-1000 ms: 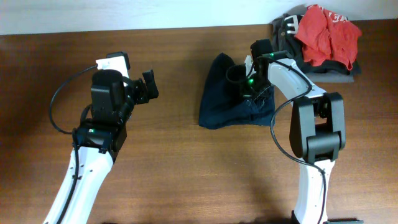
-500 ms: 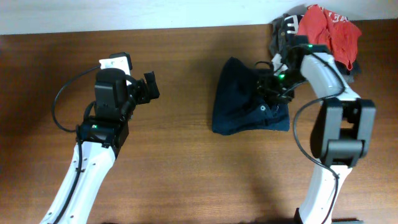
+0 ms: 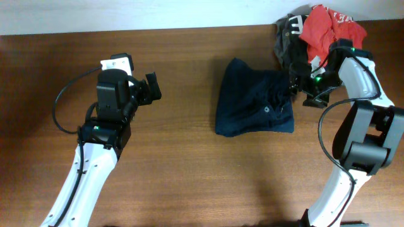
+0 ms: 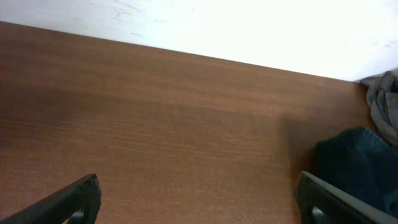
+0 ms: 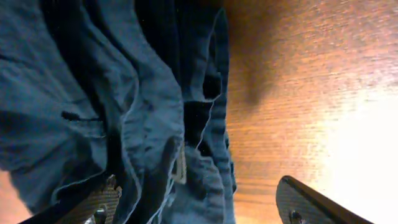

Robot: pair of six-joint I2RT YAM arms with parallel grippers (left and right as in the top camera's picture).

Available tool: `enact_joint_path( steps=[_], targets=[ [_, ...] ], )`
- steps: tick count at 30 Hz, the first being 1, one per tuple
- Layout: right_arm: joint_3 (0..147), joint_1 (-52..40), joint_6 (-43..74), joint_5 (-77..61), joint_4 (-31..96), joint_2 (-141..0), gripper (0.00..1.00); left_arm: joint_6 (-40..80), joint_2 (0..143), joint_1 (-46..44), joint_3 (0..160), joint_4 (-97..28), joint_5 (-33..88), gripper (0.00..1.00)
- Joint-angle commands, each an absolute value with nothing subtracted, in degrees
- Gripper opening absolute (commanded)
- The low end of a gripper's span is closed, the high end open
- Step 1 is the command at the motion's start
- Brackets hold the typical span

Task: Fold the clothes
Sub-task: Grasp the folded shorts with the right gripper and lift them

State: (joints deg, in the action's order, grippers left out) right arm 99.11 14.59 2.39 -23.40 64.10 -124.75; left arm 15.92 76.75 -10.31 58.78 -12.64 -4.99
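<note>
I will next grab the navy shorts with my right gripper by the hem edge nearest the garment pile, so that I can lay them over the pile.
The clothes, dark navy shorts (image 3: 252, 106), lie folded into a wrinkled bundle on the wooden table, right of centre. My right gripper (image 3: 303, 90) hovers at their right edge, its jaws wide apart. In the right wrist view the shorts (image 5: 106, 99) fill the left side. My right gripper (image 5: 199, 208) stands open over their hem, gripping nothing, with the fabric close by the left finger (image 5: 93, 205). My left gripper (image 3: 150, 88) is far to the left and holds nothing. The left wrist view shows it (image 4: 199, 205) open over bare wood, with the shorts (image 4: 354, 168) at the right edge.
A red garment (image 3: 331, 34) lies on top of dark grey and black folded garments (image 3: 287, 34) at the back right corner, just behind my right gripper. A grey piece of that pile (image 4: 382, 102) shows in the left wrist view. The table ends at a white wall along the back.
My right gripper has opened and let go of the shorts after dragging them to the right, and has moved on toward the right. The left arm has not moved.
</note>
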Motion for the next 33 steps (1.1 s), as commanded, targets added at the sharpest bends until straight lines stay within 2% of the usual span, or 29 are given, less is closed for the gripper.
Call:
enact_joint_path(
  steps=[1, 12, 14, 16, 19, 21, 27, 33],
  targets=[
    [94.3, 13.2, 1.9, -23.6, 61.0, -123.3, 0.87, 16.4, 77.1, -10.0, 59.2, -12.5, -5.9, 0.99],
    [77.8, 10.5, 10.0, -37.8, 41.6, -123.3, 0.87, 16.5, 77.1, -10.0, 59.2, -12.5, -5.9, 0.99],
    [75.9, 9.0, 11.6, -38.8, 39.1, -123.3, 0.80, 16.5, 77.1, -10.0, 59.2, -12.5, -5.9, 0.99],
    [74.4, 5.8, 12.8, -39.8, 35.7, -123.3, 0.52, 16.4, 77.1, -10.0, 59.2, -12.6, -5.8, 0.99],
    [74.4, 3.6, 12.8, -39.9, 34.0, -123.3, 0.18, 16.4, 77.2, -10.0, 59.2, -12.7, -5.8, 0.99],
    [74.4, 2.8, 12.8, -40.3, 32.1, -123.3, 0.04, 16.5, 77.2, -10.0, 59.2, -12.9, -5.8, 0.99],
    [78.1, 3.5, 12.8, -49.0, 31.7, -122.5, 0.04, 16.4, 77.2, -10.0, 59.2, -13.8, -5.9, 0.99],
    [85.4, 3.8, 16.3, -49.7, 35.3, -116.8, 0.04, 16.5, 77.2, -10.0, 59.2, -13.8, -5.8, 0.99]
  ],
)
